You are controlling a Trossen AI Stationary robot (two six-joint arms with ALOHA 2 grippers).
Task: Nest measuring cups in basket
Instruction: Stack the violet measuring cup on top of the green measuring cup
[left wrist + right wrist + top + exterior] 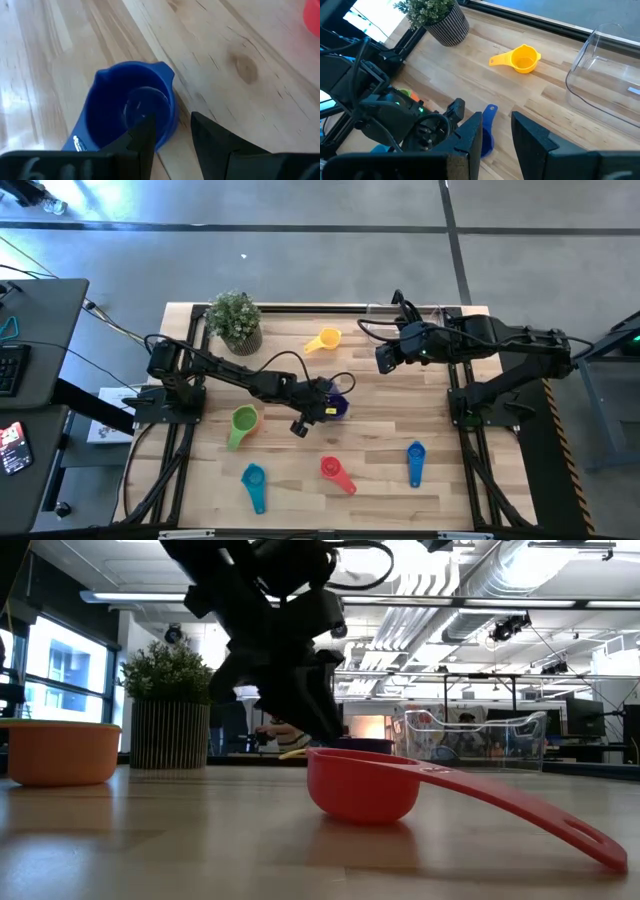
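I need to nest the deep blue cup inside the green cup (243,423), so next I should take hold of it with my left gripper by its rim (340,402) beside the spout.
My left gripper (318,408) is open and low over a deep blue cup (131,111) at mid-table, which looks purplish in the high view (338,406). One finger is above the bowl and the other is outside its wall. My right gripper (496,120) is open and hovers right of centre (385,358), touching nothing. The yellow cup (325,340), green cup (243,423), light blue cup (253,478), red cup (335,471) and blue cup (415,460) lie apart on the table. An orange cup (60,751) shows in the low view. The clear basket (602,75) sits at the far edge. My left gripper comes from above, pointing down, and straddles the deep blue cup's wall (172,114). One finger (145,132) is above the bowl and the other (210,137) is outside. The cup sits upright on the table. I cannot tell whether the pads touch the wall.
A potted plant (235,320) stands at the far left corner. The right arm's links reach over the basket's side of the table. Bare wood lies between the yellow cup and the basket (430,310), and along the near edge between the cups.
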